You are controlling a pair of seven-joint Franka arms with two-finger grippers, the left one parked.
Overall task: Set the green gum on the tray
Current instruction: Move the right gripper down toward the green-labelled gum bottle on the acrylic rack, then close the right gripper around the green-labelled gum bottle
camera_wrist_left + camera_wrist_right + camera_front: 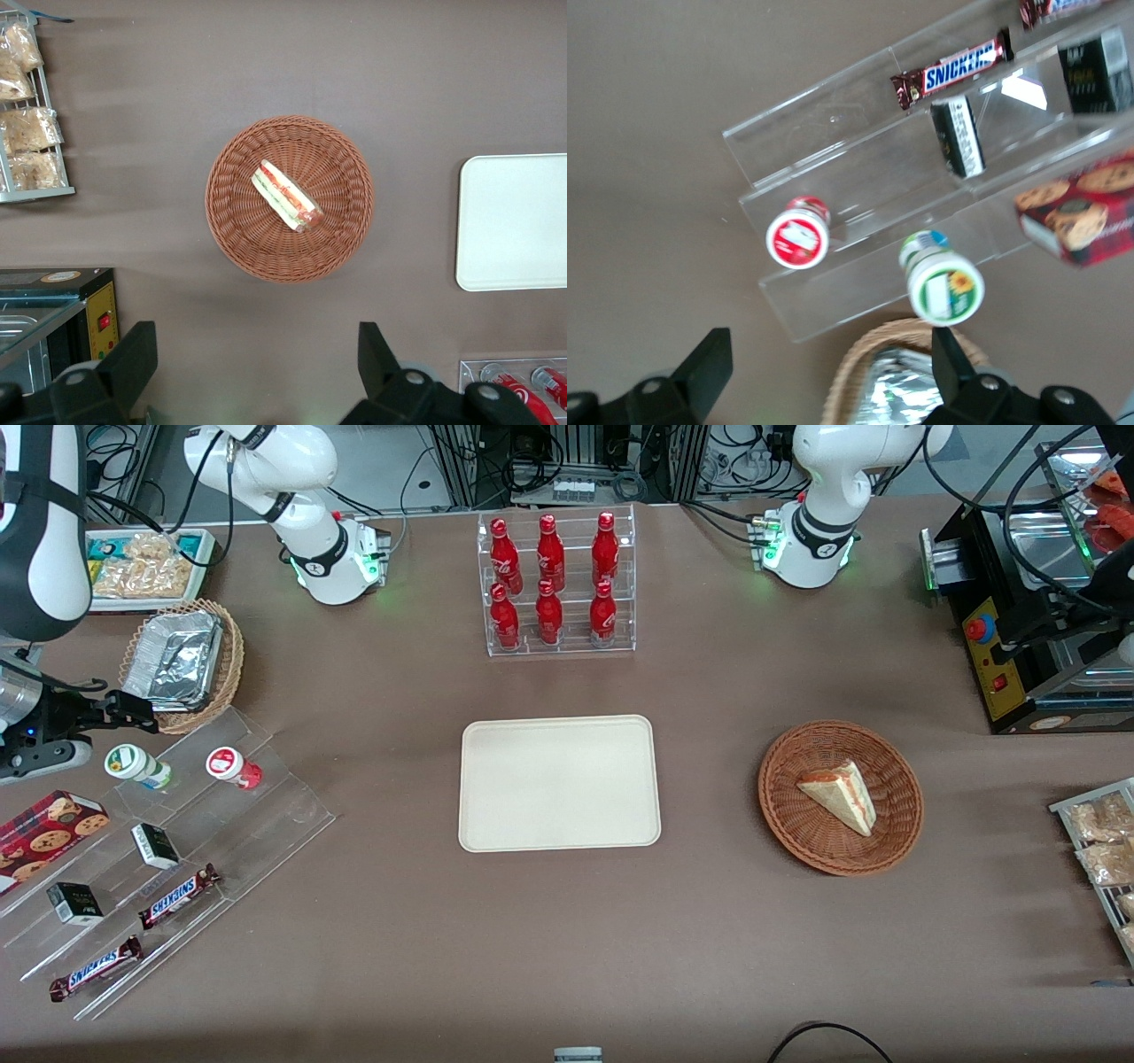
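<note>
I will next grab the green gum with my gripper by its white lid (121, 761). Then I will place the gum on the cream tray (558, 784).
The green gum (135, 765) is a small white bottle with a green-marked lid. It stands on the top step of a clear acrylic shelf (266, 815), beside a similar bottle with a red-and-white lid (232, 766). It also shows in the right wrist view (943, 283), as does the red-lidded bottle (797, 237). My gripper (126, 710) is open and empty. It hovers a little farther from the front camera than the green gum, over the edge of a wicker basket, and also shows in the right wrist view (828, 372). The cream tray (558, 784) lies at the table's middle.
A wicker basket (229, 680) holding a foil container sits under the gripper. The shelf also holds Snickers bars (177, 896), small black boxes (155, 845) and a cookie box (49, 828). A rack of red bottles (554, 584) and a basket with a sandwich (840, 797) stand elsewhere.
</note>
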